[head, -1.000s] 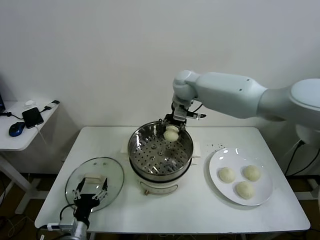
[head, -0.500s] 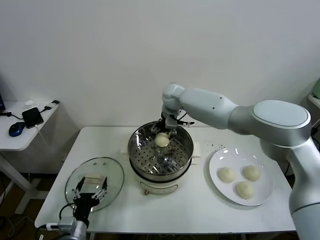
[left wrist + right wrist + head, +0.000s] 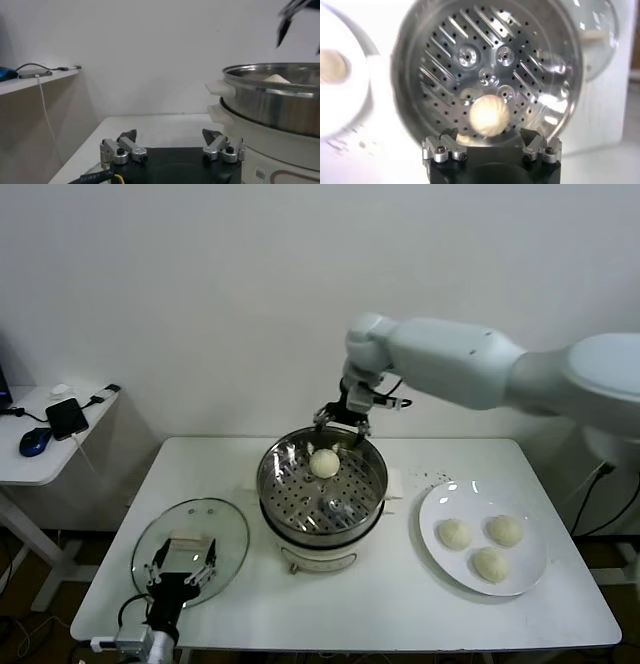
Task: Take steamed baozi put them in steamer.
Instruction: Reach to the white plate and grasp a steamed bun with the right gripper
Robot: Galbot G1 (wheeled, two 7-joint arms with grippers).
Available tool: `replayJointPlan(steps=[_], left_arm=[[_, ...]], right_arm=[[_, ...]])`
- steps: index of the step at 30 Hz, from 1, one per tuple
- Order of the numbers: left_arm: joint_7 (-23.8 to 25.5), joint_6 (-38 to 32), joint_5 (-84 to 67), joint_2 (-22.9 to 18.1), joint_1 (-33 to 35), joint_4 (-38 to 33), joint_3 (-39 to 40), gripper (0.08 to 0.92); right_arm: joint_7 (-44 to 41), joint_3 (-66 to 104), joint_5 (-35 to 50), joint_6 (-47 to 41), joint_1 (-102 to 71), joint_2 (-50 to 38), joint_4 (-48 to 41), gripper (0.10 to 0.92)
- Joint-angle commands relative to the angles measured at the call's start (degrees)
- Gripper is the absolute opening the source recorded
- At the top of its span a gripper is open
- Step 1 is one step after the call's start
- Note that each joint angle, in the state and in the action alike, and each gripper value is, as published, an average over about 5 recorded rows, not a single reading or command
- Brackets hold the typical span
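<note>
I will next use my right gripper to grab the plate's baozi that is closest to the steamer by its rounded sides, so the steamer gets fuller.
The steamer (image 3: 318,534) stands mid-table, a shiny steel pot with a perforated tray. One cream-white baozi (image 3: 323,463) lies free on the tray's far side. My right gripper (image 3: 342,419) hangs open just above the far rim, holding nothing. In the right wrist view the baozi (image 3: 489,114) rests on the tray (image 3: 470,55) below the open right gripper (image 3: 489,136). Three more baozi (image 3: 453,533) (image 3: 503,529) (image 3: 490,563) sit on the white plate (image 3: 450,499) at the right. My left gripper (image 3: 180,569) is parked open at the front left, also seen in its wrist view (image 3: 170,136).
A round glass lid (image 3: 190,539) with a white handle lies flat at the front left, under the left gripper. A side table (image 3: 40,459) with a phone and a mouse stands off to the left. A wall is close behind the table.
My right gripper opened and let go of the baozi, which now lies on the steamer tray. The gripper then rose above the far rim. The left arm stayed put.
</note>
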Motion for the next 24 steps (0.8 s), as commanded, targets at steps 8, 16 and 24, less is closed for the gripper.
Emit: replayJointPlan(steps=[8, 16, 24], left_arm=[[-0.06, -0.24, 0.12, -0.34, 0.22, -0.34, 0.54, 0.823], [-0.11, -0.46, 0.80, -1.33, 0.17, 0.23, 0.67, 0.823], [-0.13, -0.58, 1.60, -2.26, 0.71, 0.61, 0.57, 0.823]], right_arm=[[4.90, -33.44, 22.47, -41.12, 19.05, -33.90, 29.21, 0.823], [10.45, -13.54, 19.95, -47.05, -6.41, -38.31, 23.42, 0.823], [10.56, 4.63, 16.81, -46.14, -26.01, -33.41, 10.47, 0.823]])
